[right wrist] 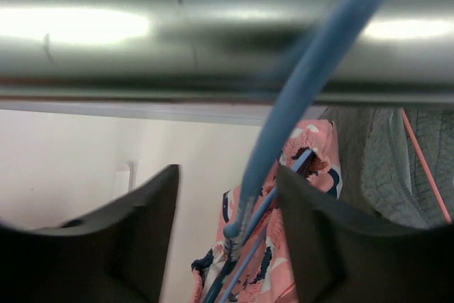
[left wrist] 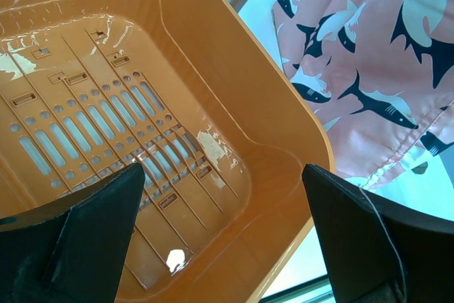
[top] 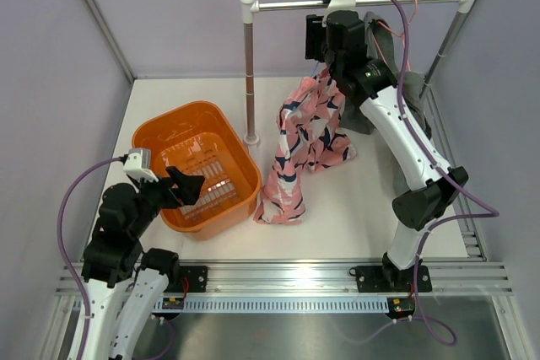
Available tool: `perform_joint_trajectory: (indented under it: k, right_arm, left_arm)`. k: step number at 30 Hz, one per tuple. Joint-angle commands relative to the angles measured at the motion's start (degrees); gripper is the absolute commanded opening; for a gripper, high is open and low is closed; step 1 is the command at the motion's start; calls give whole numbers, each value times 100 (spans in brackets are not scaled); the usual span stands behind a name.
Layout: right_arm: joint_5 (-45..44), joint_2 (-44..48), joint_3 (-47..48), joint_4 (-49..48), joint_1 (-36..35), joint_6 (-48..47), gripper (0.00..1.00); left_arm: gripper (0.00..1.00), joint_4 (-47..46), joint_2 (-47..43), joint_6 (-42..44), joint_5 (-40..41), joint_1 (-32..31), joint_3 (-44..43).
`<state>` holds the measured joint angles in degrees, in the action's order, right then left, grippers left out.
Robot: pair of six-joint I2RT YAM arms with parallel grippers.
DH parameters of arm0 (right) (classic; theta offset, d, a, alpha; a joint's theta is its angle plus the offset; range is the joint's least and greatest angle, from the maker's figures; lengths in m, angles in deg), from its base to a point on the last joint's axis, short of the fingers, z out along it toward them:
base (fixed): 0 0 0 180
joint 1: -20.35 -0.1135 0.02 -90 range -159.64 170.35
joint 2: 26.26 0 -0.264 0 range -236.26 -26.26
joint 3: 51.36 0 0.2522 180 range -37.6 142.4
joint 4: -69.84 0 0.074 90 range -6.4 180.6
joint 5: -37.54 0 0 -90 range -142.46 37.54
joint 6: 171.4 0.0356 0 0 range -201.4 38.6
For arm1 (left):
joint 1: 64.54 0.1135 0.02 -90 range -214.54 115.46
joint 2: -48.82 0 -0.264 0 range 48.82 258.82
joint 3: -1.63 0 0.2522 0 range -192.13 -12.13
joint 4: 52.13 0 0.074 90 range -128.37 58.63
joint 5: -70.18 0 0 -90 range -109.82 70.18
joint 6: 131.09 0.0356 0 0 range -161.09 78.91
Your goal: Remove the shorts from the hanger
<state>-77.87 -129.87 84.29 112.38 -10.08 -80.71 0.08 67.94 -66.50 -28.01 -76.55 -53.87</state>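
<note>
The robot's right gripper will next grab the blue hanger by its hook's base (right wrist: 250, 192), so the hanger is held steady and the shorts stay free to remove.
The pink shark-print shorts (top: 304, 141) hang from a blue hanger and trail down onto the table; they also show in the left wrist view (left wrist: 369, 54) and the right wrist view (right wrist: 312, 147). The hanger's blue hook (right wrist: 312, 83) curves over the metal rail (right wrist: 213, 33). My right gripper (top: 316, 40) is up at the rail (top: 371, 2). Its jaws (right wrist: 227, 175) stand open around the hook, which lies close to the right finger with a gap on the left. My left gripper (top: 187, 187) hangs open over the orange basket (top: 181, 111), nothing between its fingers (left wrist: 223, 175).
The basket's slotted floor and wall (left wrist: 269, 140) fill the left wrist view. A grey garment (top: 388, 44) on a pink hanger (right wrist: 425, 168) hangs at the right end of the rail. The rack's left post (top: 250, 82) stands between basket and shorts.
</note>
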Motion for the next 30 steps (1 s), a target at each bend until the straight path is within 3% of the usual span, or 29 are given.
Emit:
perform_joint_trajectory:
  k: [1,6,14,24,30]
  right_arm:
    - [-34,262,-16,76,-59,133,71]
    - [-236,394,212,304,-68,318,79]
    - [-570,623,397,682,-68,669,79]
    - [-535,588,388,788,-68,819,58]
    - [-491,52,1160,1147,-68,924,57]
  left_arm:
    - [99,-225,-57,-34,71,-29,-19]
    - [99,-225,-48,-34,72,-29,-19]
    - [99,-225,-39,-34,89,-29,-19]
    - [99,-225,-31,-52,107,-38,-19]
    - [99,-225,-13,-43,115,-38,-19]
